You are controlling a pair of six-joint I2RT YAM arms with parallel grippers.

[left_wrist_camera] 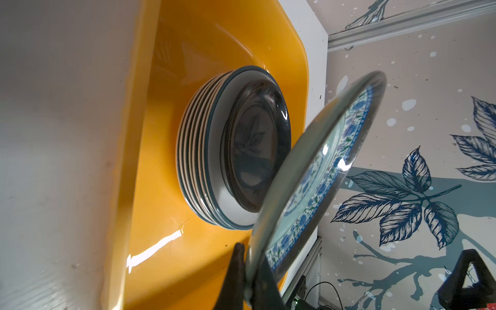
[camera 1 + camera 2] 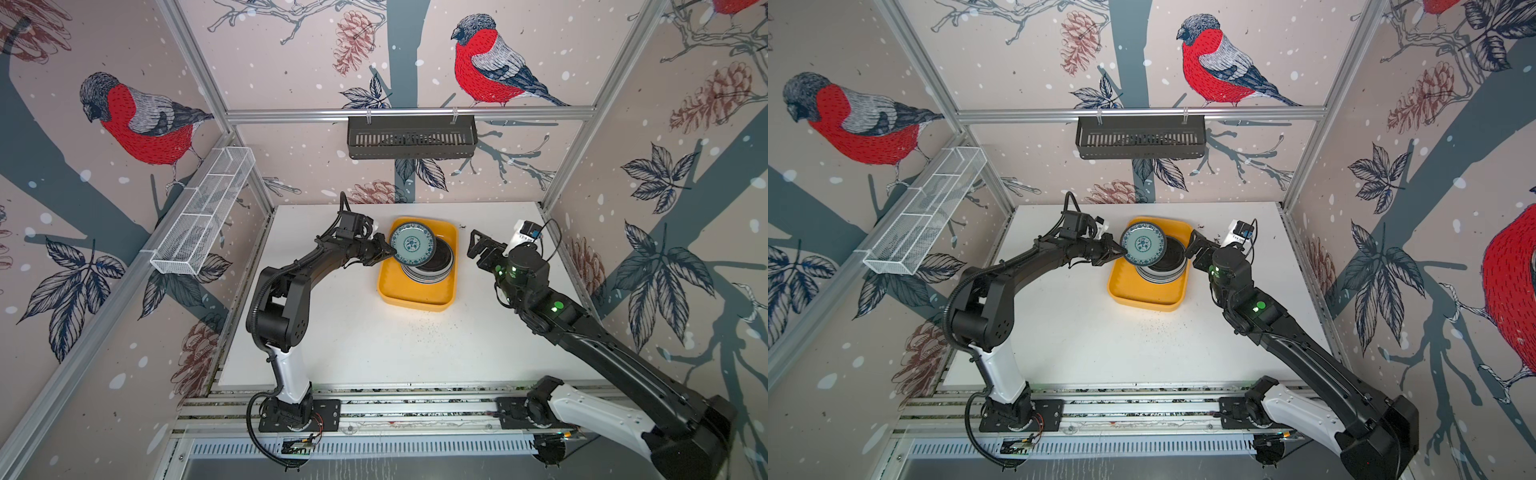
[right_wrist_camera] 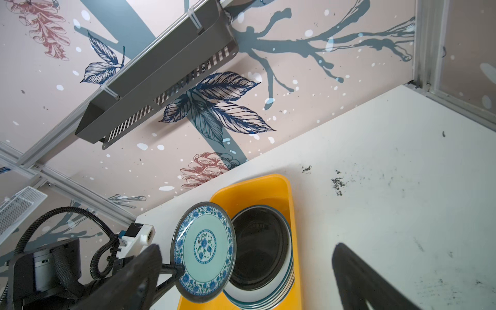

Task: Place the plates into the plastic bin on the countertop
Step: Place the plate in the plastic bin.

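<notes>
My left gripper should keep hold of the teal patterned plate and lower it about 5 cm while moving across toward the stack, before letting go. Released above and short of the stack, the plate would fall off the stack's side.
A teal patterned plate (image 2: 412,243) (image 2: 1143,248) (image 3: 204,249) hangs tilted over the left edge of the yellow-orange plastic bin (image 2: 415,300) (image 2: 1142,300) (image 1: 161,188). My left gripper (image 2: 388,251) (image 2: 1120,252) (image 1: 248,268) is shut on its rim. Inside the bin sits a stack of several plates (image 2: 440,262) (image 1: 193,150) with a small black plate (image 1: 255,145) (image 3: 260,249) on top. My right gripper (image 2: 473,249) (image 2: 1194,249) stands open just right of the bin, nothing between its fingers (image 3: 349,268). The bin rests on the white countertop (image 2: 353,332).
A black slotted rack (image 2: 411,137) hangs on the back rail. A white wire-mesh basket (image 2: 203,212) is fixed on the left wall. Dark crumbs (image 2: 428,328) lie in front of the bin and more specks (image 3: 336,182) by its far right corner.
</notes>
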